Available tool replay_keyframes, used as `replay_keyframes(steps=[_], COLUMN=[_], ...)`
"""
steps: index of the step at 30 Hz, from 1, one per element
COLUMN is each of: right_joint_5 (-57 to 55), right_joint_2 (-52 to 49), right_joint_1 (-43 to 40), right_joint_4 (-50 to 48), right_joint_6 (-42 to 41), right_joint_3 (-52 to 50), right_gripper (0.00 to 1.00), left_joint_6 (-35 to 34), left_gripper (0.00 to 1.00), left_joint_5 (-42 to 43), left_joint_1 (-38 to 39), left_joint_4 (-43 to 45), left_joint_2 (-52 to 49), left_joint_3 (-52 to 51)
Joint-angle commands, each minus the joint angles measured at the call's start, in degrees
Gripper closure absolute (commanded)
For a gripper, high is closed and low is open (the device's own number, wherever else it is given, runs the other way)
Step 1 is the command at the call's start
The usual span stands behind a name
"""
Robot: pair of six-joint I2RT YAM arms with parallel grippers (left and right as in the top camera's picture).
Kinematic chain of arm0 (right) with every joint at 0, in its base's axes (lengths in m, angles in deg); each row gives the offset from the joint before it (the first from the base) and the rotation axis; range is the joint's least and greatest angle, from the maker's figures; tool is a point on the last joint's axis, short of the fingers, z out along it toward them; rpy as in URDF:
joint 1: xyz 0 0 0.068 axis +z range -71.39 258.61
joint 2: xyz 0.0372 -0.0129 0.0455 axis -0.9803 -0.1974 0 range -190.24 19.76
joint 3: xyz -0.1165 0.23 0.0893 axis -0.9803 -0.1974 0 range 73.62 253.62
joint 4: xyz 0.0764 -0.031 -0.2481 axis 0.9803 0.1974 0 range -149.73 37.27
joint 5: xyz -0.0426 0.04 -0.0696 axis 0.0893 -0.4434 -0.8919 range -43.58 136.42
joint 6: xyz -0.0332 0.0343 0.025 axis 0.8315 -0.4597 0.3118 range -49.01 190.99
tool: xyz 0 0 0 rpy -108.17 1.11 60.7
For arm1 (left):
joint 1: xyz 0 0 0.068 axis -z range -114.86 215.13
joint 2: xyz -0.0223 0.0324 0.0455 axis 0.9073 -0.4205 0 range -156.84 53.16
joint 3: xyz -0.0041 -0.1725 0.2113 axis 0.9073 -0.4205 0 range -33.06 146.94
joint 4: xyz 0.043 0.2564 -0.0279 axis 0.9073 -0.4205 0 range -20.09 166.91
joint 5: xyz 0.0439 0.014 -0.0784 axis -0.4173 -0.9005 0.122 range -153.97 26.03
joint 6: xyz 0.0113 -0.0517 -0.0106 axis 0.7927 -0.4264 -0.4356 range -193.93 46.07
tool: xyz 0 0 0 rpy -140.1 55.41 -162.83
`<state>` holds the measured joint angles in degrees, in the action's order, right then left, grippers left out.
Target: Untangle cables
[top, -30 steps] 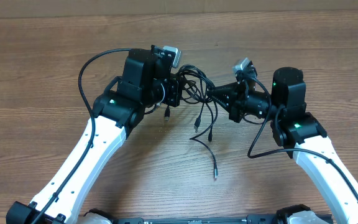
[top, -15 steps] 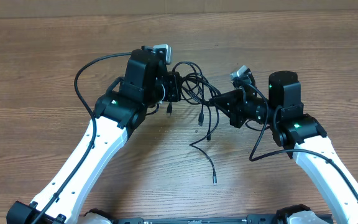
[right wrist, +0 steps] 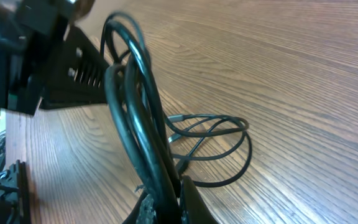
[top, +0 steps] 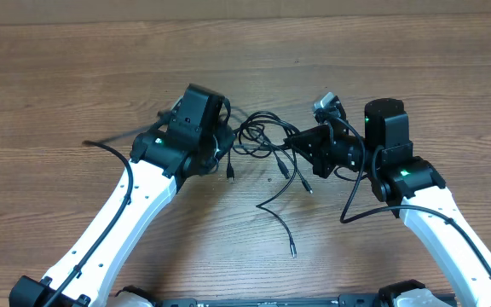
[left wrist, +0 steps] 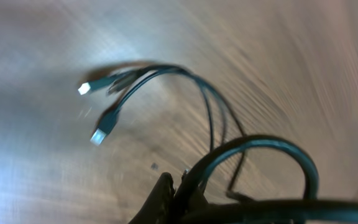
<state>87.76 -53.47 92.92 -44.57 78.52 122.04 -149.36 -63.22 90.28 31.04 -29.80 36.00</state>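
My left gripper should keep holding the cord [top: 243, 131] [left wrist: 253, 142] and move about 6 cm back toward my base and about 4 cm to the left before it lets go, so that the cord stretches out over the tabletop. The cord still arches from the gripper's fingers back into the bundle.
The cables [top: 261, 136] are a tangled bundle of thin black cords stretched between my two grippers above the wooden table [top: 416, 68]. My left gripper [top: 227, 141] is shut on the bundle's left side. My right gripper [top: 294, 146] is shut on its right side. Loose strands with plug ends [top: 293, 249] trail toward the front. The left wrist view is blurred: the fingers [left wrist: 180, 194] pinch cords, and two plug ends [left wrist: 98, 134] dangle. In the right wrist view, the fingers [right wrist: 168, 200] clamp upright loops [right wrist: 129, 93], with slack loops [right wrist: 219, 146] lying on the table.
The left arm's own thick black wire [top: 109, 145] sticks out to the left. The left arm's black gripper body [right wrist: 42, 62] fills the right wrist view's upper left. The wooden table's far edge [top: 245, 15] meets a wall.
The left wrist has twisted and its camera is no longer visible from above. The bundle has shifted toward the front, its plug ends swinging right. The left arm's wire loop has flattened out leftward.
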Motion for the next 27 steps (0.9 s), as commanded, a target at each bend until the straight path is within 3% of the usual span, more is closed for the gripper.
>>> replay_keyframes(steps=[1,12,16,20,22,23,24,26,27], right_joint_5=[-3.19,-3.19,-3.19,-3.19,-3.19,-3.19,-3.19,-3.19,-3.19], right_joint_2=[1.11,1.11,1.11,1.11,1.11,1.11,1.11,1.11,1.11], right_joint_1=[-1.31,-1.31,-1.31,-1.31,-1.31,-1.31,-1.31,-1.31,-1.31], right_joint_4=[-0.46,-0.48,-0.52,-0.55,-0.72,-0.94,-1.14,-1.36,-1.42], right_joint_6=[0.48,0.48,0.48,0.5,0.5,0.48,0.5,0.48,0.48], right_joint_3=[0.66,0.66,0.66,0.66,0.66,0.66,0.66,0.66,0.66], right_gripper=[0.96,0.96,0.96,0.96,0.96,0.96,0.96,0.96,0.96], left_joint_6=[-22.38,-44.13,-44.02,-43.93,-42.29,-41.05,-39.26,-35.69,-33.22], left_gripper=[0.95,0.94,0.93,0.85,0.56,0.36,0.23,0.01,0.0], left_joint_5=[-10.38,-10.03,-10.29,-10.29,-10.21,-10.23,-10.25,-10.4,-10.73], left_joint_1=[-1.55,-1.55,-1.55,-1.55,-1.55,-1.55,-1.55,-1.55,-1.55], left_joint_4=[-5.16,-16.68,-17.35,-16.92,-17.18,-17.16,-17.11,-17.11,-17.14], left_joint_2=[-0.17,-0.17,-0.17,-0.17,-0.17,-0.17,-0.17,-0.17,-0.17], left_joint_3=[0.2,0.2,0.2,0.2,0.2,0.2,0.2,0.2,0.2])
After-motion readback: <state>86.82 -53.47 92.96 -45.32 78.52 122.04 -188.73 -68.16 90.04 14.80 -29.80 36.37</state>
